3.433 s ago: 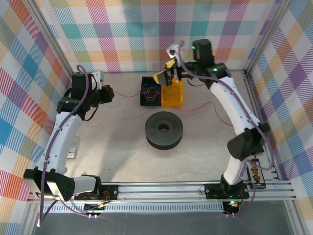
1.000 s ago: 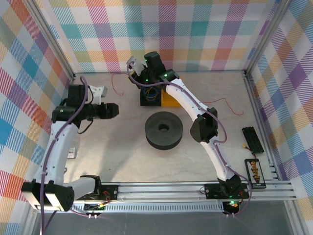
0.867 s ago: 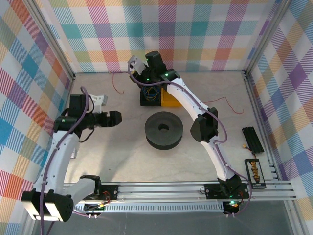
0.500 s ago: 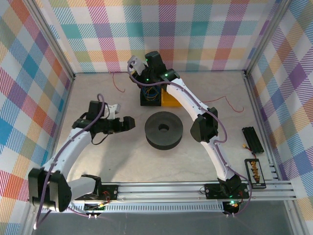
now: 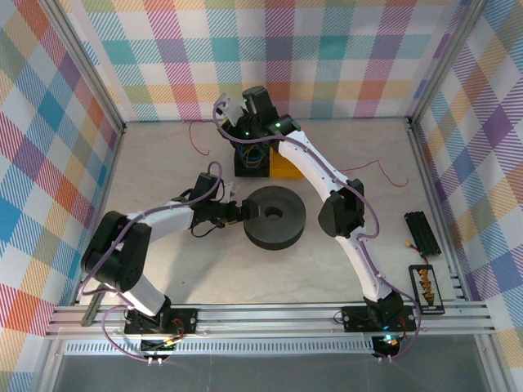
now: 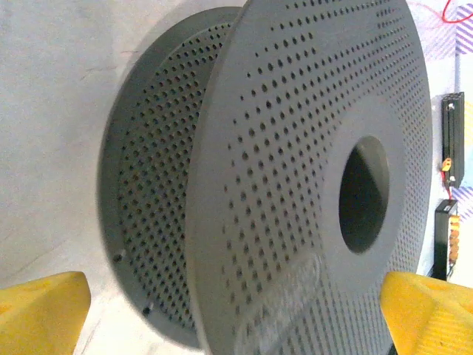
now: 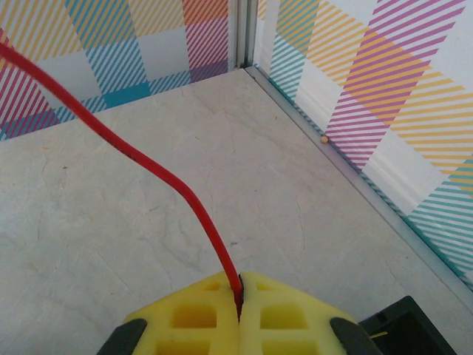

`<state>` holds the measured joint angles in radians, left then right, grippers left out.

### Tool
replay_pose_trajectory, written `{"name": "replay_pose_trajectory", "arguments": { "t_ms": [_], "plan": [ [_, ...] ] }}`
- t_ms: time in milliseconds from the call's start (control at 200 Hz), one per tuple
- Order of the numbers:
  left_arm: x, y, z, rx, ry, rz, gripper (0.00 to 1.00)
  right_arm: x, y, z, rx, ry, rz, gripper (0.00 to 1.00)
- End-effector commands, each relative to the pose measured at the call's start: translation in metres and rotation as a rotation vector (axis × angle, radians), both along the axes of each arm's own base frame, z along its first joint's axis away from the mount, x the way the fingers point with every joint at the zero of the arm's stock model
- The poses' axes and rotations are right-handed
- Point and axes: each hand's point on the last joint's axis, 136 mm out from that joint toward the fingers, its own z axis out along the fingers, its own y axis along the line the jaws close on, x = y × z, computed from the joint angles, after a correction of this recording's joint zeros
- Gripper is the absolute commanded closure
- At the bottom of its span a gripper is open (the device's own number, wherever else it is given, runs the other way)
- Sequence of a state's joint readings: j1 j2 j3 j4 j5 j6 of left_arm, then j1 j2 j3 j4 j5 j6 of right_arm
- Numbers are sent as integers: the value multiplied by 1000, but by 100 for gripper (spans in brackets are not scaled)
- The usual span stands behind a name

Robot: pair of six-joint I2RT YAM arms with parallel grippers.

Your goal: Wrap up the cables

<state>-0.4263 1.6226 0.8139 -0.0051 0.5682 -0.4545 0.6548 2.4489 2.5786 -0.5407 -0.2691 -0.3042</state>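
Observation:
My left gripper should next pick up the black spool by one perforated disc's rim [image 5: 253, 212] [image 6: 219, 310] and then stand the spool upright, so the cables can be wrapped.
The black round spool [image 5: 274, 216] lies flat at the table's middle. My left gripper [image 5: 243, 212] is at its left rim. In the left wrist view its yellow fingertips [image 6: 38, 312] stand wide apart, open, with the perforated spool [image 6: 295, 185] filling the gap between them. The thin red-orange wire [image 7: 148, 166] runs up from my right gripper [image 7: 240, 296], whose yellow fingers are shut on it. From above, one stretch of the wire [image 5: 194, 139] curls on the floor at the back left. Another stretch [image 5: 377, 166] trails to the right of the arm.
A black box [image 5: 252, 159] holding blue and yellow wires and a yellow holder [image 5: 286, 169] stand just behind the spool, under the right arm. A black strip [image 5: 421, 233] and a small connector tray [image 5: 426, 286] lie by the right wall.
My left arm has swung from the left wall across to the spool, its open fingers now around the rim. The right arm moved left over the black box earlier and has held still since.

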Motion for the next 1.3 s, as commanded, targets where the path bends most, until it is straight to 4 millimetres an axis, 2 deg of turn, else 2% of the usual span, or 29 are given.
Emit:
{"name": "replay_pose_trajectory", "arguments": {
  "t_ms": [0, 240, 300, 415, 540, 640, 720, 845, 930, 1090, 1295],
  "plan": [
    [10, -18, 9, -100, -50, 1, 3, -9, -4, 36, 32, -50, 7, 100],
    [13, -29, 2, -178, -16, 2, 30, -8, -4, 32, 25, -47, 7, 100],
    [13, -30, -1, -187, -9, 7, 42, -8, -4, 33, 23, -50, 7, 100],
    [11, -28, -3, -178, 1, 15, 70, -7, -5, 34, 16, -65, 6, 100],
    [6, -19, 2, -118, 3, 6, 100, -8, -7, 35, 8, -67, 5, 100],
    [1, 2, 13, 59, -27, -5, 100, -8, -10, 38, 4, -67, -2, 100],
    [-9, 35, 25, 298, -44, -11, 100, -7, -14, 43, 12, -64, -12, 100],
    [-18, 83, 62, 611, -109, -4, 100, -4, -19, 51, 35, -56, -34, 100],
    [-22, 103, 80, 743, -133, 1, 100, -1, -22, 56, 54, -51, -57, 100],
    [-13, 118, 91, 858, -172, 44, 100, 5, -27, 57, 76, -22, -93, 100],
    [7, 114, 87, 896, -193, 78, 100, 6, -30, 46, 56, 12, -105, 100]
  ]
}}
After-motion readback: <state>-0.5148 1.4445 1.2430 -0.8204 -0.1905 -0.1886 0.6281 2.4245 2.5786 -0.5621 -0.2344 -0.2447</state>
